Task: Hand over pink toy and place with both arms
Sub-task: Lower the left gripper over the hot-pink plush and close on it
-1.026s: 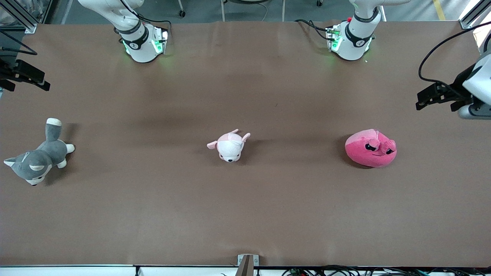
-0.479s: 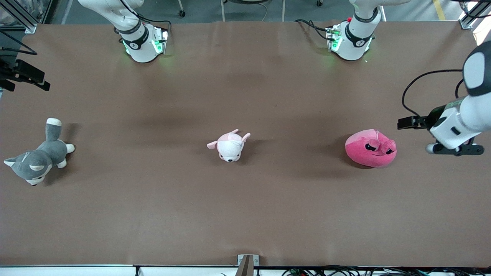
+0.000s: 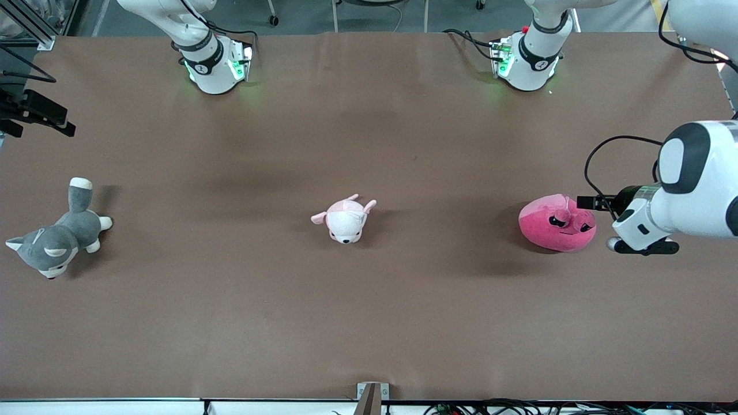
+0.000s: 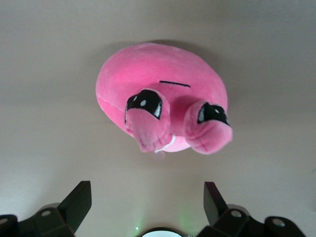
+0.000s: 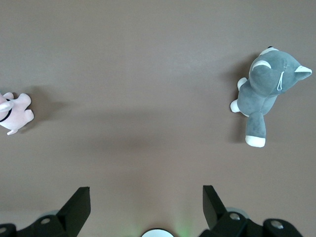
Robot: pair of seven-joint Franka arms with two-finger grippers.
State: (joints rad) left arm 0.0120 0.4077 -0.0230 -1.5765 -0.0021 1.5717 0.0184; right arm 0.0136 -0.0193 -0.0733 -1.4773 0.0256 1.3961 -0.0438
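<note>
The left gripper needs to keep the pink toy's round body [image 4: 153,69] free for the handover, so it should grab one of the toy's eye stalks [image 4: 149,129] next.
The hot-pink toy [image 3: 556,223] lies on the brown table toward the left arm's end, face up. In the left wrist view the pink toy [image 4: 158,94] shows its dark eyes, thin mouth and stubby eye stalks. My left gripper [image 3: 585,203] is low beside the toy, at the side toward the left arm's end of the table. It [image 4: 147,190] is open and empty, and the toy lies ahead of the fingertips, not between them. My right gripper [image 3: 64,122] waits over the table's edge at the right arm's end. It [image 5: 146,192] is open and empty, high above the table.
A white plush puppy [image 3: 345,218] with pale-pink ears lies mid-table and also shows in the right wrist view [image 5: 12,113]. A grey-and-white husky plush [image 3: 57,236] lies at the right arm's end and shows in the right wrist view [image 5: 266,94]. Both arm bases stand along the table's back edge.
My left arm has swung in from the table's end and come down beside the pink toy. The toys and the right arm have not moved.
</note>
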